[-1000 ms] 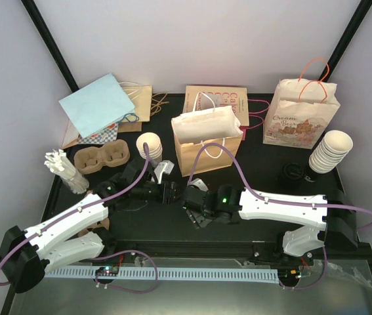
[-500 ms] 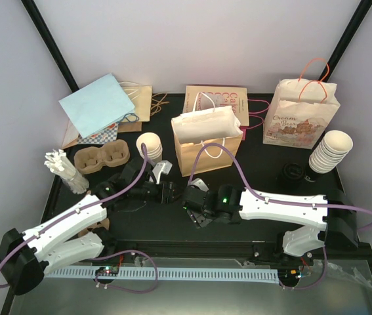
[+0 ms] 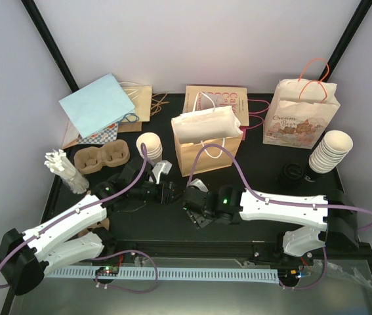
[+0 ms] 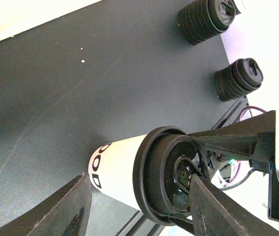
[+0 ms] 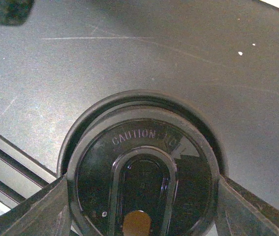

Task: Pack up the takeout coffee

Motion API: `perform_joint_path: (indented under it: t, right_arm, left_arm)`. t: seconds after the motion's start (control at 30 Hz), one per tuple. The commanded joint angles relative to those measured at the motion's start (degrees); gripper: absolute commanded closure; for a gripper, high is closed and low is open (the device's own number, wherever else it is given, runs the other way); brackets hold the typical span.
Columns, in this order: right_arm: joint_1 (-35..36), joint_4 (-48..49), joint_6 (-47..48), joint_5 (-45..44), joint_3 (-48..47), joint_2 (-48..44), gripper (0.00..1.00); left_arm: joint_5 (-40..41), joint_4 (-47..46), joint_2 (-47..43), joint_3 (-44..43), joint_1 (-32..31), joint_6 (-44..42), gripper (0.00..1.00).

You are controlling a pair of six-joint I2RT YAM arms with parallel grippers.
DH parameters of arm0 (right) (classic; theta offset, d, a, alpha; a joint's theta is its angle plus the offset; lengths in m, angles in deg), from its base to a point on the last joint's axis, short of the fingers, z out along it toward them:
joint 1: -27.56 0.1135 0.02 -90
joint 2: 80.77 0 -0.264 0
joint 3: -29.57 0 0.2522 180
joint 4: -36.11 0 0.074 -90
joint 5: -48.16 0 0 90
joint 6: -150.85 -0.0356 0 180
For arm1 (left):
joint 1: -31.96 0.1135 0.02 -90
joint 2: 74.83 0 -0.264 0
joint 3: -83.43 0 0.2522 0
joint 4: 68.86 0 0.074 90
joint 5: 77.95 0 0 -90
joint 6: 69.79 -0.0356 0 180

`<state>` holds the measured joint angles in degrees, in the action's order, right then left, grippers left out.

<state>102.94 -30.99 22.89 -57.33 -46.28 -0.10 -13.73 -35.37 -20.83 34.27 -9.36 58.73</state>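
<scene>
The cup would come up under its lid if the robot's right gripper lifted now, because the gripper is closed on the lid's sides and the lid goes around the cup's rim.
The takeout coffee cup (image 4: pixel 117 169) is cream-white with black letters and stands on the black table. A round black lid (image 4: pixel 178 177) sits on its rim. In the right wrist view my right gripper (image 5: pixel 143 181) is shut on the lid (image 5: pixel 144 132), with a finger against each side. My left gripper (image 4: pixel 140 179) is open, its fingers either side of the cup; the finger at the cup's base stands apart from it. In the top view the left gripper (image 3: pixel 167 192) and right gripper (image 3: pixel 193 202) meet at the table's middle and hide the cup.
An open brown paper bag (image 3: pixel 206 141) stands just behind the grippers. A printed bag (image 3: pixel 302 115), a cup stack (image 3: pixel 330 152) and black lid stacks (image 3: pixel 292 173) are at right. Another cup stack (image 3: pixel 149 146), a pulp carrier (image 3: pixel 102 157) and stirrers (image 3: pixel 64 169) are at left.
</scene>
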Motion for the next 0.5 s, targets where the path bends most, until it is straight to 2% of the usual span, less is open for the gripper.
perform_joint_path:
  t: [0.0, 0.37, 0.47]
  right_arm:
    - [1.4, 0.5, 0.4, 1.9, 1.8, 1.8, 0.28]
    - [1.7, -1.8, 0.3, -2.4, -1.0, -0.8, 0.28]
    - [1.7, -2.6, 0.4, -4.1, -1.2, -1.9, 0.28]
  left_arm:
    - [0.1, 0.2, 0.1, 0.2, 0.3, -0.7, 0.44]
    - [1.8, 2.2, -0.9, -0.9, 0.7, -1.7, 0.44]
    - [3.7, 4.6, -1.8, -2.0, 1.2, -2.5, 0.39]
